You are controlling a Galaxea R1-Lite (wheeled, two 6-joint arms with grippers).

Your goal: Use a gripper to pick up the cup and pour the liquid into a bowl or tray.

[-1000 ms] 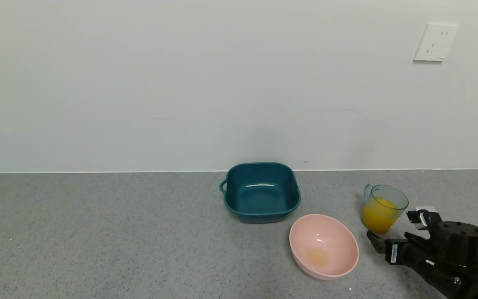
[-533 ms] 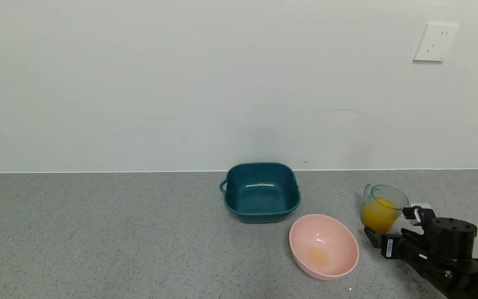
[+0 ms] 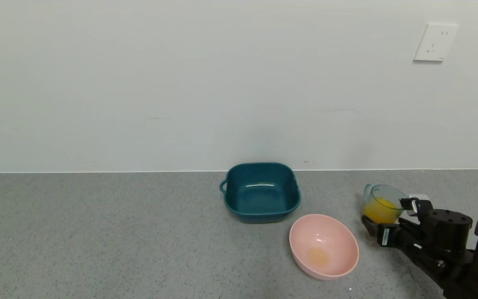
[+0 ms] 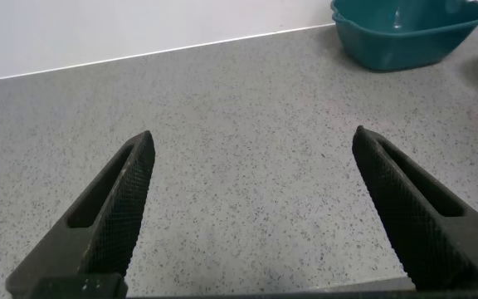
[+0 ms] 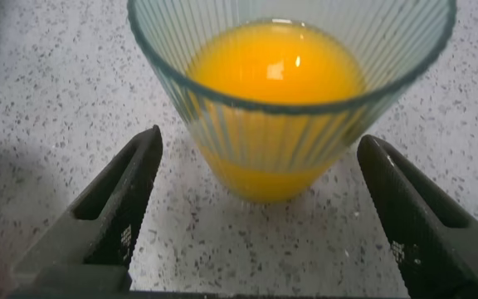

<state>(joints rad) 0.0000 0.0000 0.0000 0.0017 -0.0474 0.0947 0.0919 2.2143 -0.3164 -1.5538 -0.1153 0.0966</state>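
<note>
I should pour the orange liquid into the pink bowl next, so I should grab the ribbed cup by its lower body with my right gripper.
The ribbed blue-grey cup stands upright on the counter at the right, about half full of orange liquid. My right gripper is open and low at the cup's near side. In the right wrist view the cup and its liquid fill the upper middle of the frame. The right gripper has one finger on each side of the cup's lower part, neither touching it. The pink bowl lies left of the cup with a faint orange stain inside. The left gripper is open over bare counter.
A dark teal square tub with a side handle stands behind the pink bowl, near the wall; it also shows in the left wrist view. A wall socket is high on the right. The grey speckled counter stretches to the left.
The right gripper has moved forward towards the cup, and its open fingers now flank the cup's base. The cup, bowl and tub have not moved.
</note>
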